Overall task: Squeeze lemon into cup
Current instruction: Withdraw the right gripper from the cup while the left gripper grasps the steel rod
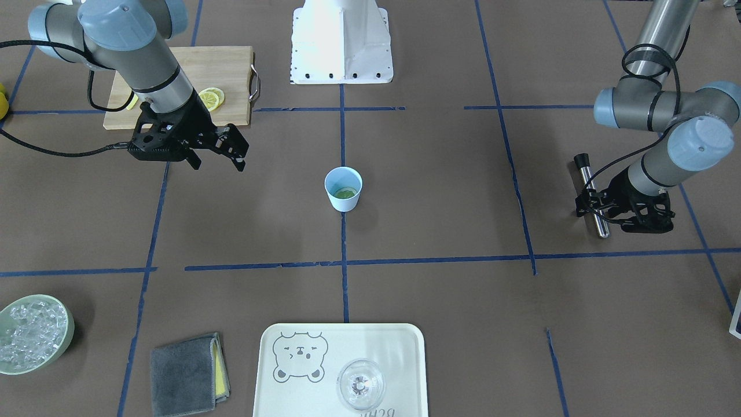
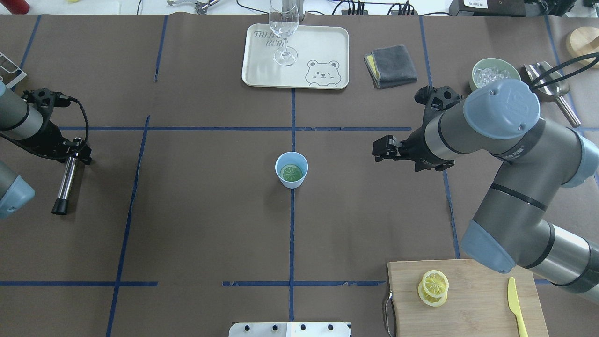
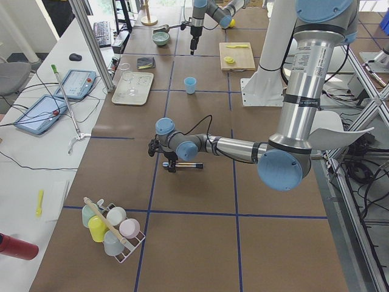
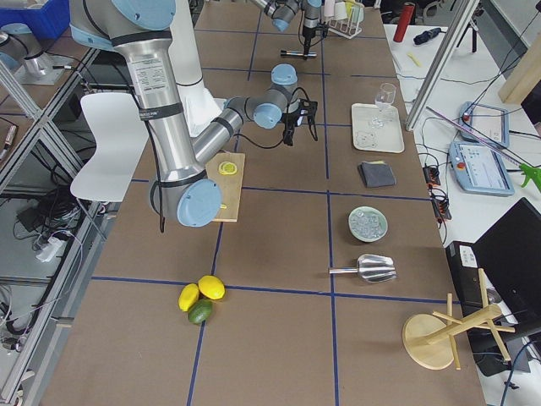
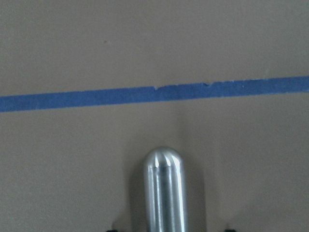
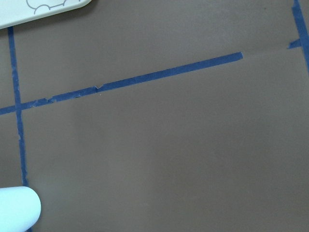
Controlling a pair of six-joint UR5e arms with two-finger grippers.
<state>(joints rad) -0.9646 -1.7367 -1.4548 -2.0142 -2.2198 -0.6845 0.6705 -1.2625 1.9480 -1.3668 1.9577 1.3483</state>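
Note:
The left gripper needs to grab the metal rod around the middle of its body (image 1: 595, 201) next. The rod is long and slim and has a black head (image 1: 582, 160) at one end.
The light-blue cup (image 2: 292, 169) stands upright at the table's centre, also in the front view (image 1: 343, 188). A lime slice (image 2: 291, 173) lies flat inside it (image 1: 346, 193). Two lemon slices (image 2: 434, 288) lie on the wooden cutting board (image 2: 468, 299). My right gripper (image 2: 381, 152) is open and empty, hovering to the right of the cup and apart from it (image 1: 217, 159). Its wrist view shows part of the cup and a corner of the tray. My left gripper (image 2: 70, 152) is low at the far left, open, its fingers on either side of a metal rod (image 2: 68, 180) lying on the table.
A cream tray (image 2: 323, 42) with a clear glass (image 2: 283, 28) is at the far middle. A grey cloth (image 2: 390, 65), a bowl of ice (image 2: 491, 72) and a metal scoop (image 2: 550, 84) are at the far right. A yellow knife (image 2: 516, 304) lies on the board.

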